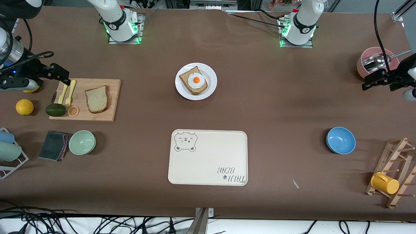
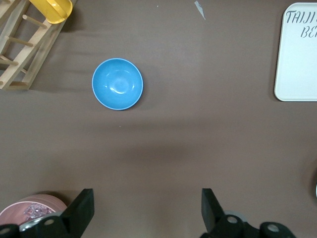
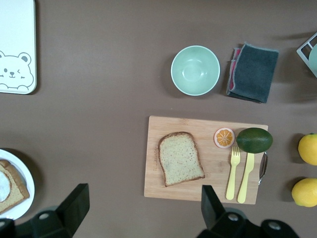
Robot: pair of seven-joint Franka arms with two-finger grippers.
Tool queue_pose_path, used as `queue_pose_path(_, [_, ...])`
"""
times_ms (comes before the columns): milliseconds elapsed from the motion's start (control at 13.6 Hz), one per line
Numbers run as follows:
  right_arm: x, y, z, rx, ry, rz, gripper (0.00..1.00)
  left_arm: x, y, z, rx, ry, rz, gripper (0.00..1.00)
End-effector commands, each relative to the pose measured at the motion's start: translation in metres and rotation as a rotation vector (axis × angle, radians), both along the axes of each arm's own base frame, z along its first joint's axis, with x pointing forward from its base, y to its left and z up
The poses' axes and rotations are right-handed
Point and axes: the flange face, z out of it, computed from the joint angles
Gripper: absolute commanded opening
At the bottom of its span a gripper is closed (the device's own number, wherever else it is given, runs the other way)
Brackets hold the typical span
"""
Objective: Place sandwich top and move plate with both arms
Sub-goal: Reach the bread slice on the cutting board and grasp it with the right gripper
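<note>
The robot's right gripper should next grab the bread slice by its crust edge (image 1: 96,88), so that the slice can top the egg toast on the white plate (image 1: 211,75).
The sandwich top (image 1: 97,99), a plain tan bread slice, lies on a wooden cutting board (image 1: 85,113) toward the right arm's end; it also shows in the right wrist view (image 3: 180,158). The white plate (image 1: 211,75) holds a toast slice with a fried egg (image 1: 196,80) at the table's middle, near the bases. My right gripper (image 1: 60,74) (image 3: 143,198) is open and empty, up over the board's corner. My left gripper (image 1: 373,79) (image 2: 147,198) is open and empty, up over bare table beside a pink bowl (image 1: 364,66).
A cream bear tray (image 1: 208,169) lies nearer the front camera than the plate. The board also carries a yellow fork and knife, an avocado (image 1: 55,110) and an orange slice. A green bowl (image 1: 82,142), grey cloth (image 1: 53,145), blue bowl (image 1: 340,140) and wooden rack (image 1: 395,162) stand about.
</note>
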Motion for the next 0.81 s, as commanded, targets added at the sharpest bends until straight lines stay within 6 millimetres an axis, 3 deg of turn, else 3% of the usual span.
queue_pose_path(0, [0.014,-0.002,-0.023,-0.014,0.043,0.01,1.0,0.003,0.002,-0.029,-0.025,-0.018,0.005,0.93])
queue_pose_path(367, [0.023,0.005,-0.105,-0.023,0.174,0.008,1.0,0.008,0.005,-0.071,-0.023,-0.035,0.014,0.92])
queue_pose_path(587, [0.015,0.002,-0.176,-0.123,0.156,-0.022,1.0,0.008,0.008,-0.09,-0.06,-0.024,0.005,0.92])
queue_pose_path(734, [0.008,0.013,-0.225,-0.171,0.179,-0.025,1.0,0.011,0.009,-0.104,-0.141,-0.013,0.003,0.93])
